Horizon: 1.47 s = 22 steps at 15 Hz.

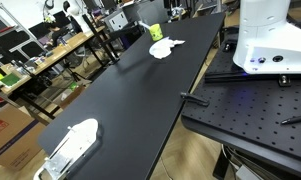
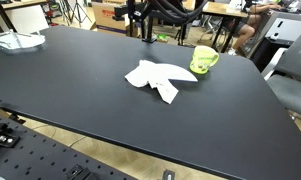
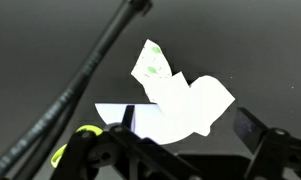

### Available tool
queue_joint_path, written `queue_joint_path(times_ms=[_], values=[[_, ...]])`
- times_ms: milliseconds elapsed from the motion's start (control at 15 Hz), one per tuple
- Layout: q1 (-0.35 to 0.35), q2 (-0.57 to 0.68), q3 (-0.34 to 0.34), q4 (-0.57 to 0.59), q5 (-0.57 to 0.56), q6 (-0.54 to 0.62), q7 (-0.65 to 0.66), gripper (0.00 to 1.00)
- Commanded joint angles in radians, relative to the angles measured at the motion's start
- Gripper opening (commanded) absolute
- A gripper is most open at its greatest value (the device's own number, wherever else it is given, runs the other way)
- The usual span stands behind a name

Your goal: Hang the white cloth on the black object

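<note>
My gripper is to grab the white cloth (image 2: pixel 158 78) next, from above, by its crumpled middle. The cloth's loose ends will stay free to drape over the black object.
The white cloth (image 2: pixel 158 78) lies crumpled flat on the black table (image 2: pixel 70 90), also seen in an exterior view (image 1: pixel 166 47) and in the wrist view (image 3: pixel 180 100). A black stand-like object (image 2: pixel 150 18) rises at the table's far edge behind the cloth. A thin black bar (image 3: pixel 80 80), which may be part of it, crosses the wrist view diagonally. My gripper (image 3: pixel 190 125) is open, with its two fingers spread on either side of the cloth and above it. It holds nothing. I cannot make out the gripper in the exterior views.
A lime-green mug (image 2: pixel 204 60) stands close beside the cloth; it also shows in an exterior view (image 1: pixel 156 31) and the wrist view (image 3: pixel 75 135). A white plastic item (image 1: pixel 70 145) lies at the table's other end. The robot's base (image 1: pixel 272 35) stands on a perforated plate (image 1: pixel 250 110).
</note>
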Motion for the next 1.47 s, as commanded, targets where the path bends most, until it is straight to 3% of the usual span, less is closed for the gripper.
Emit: queue_joint_path(times_ms=[0,267,600,933,1200,1267,1333,1400], values=[[-0.002,0.18,0.048,0.042,-0.022,0.143,0.011,1.0],[-0.014,0.357,0.11,0.104,-0.044,0.223,0.017,1.0],[-0.045,0.519,0.186,0.227,-0.041,0.176,-0.002,1.0],[-0.095,0.602,0.253,0.314,-0.045,0.133,-0.062,1.0],[-0.104,0.638,0.267,0.352,-0.078,0.144,-0.104,1.0],[-0.107,0.644,0.27,0.359,-0.083,0.144,-0.111,0.93],[-0.108,0.651,0.273,0.366,-0.091,0.144,-0.121,0.74],[-0.109,0.657,0.274,0.372,-0.095,0.145,-0.127,0.68]])
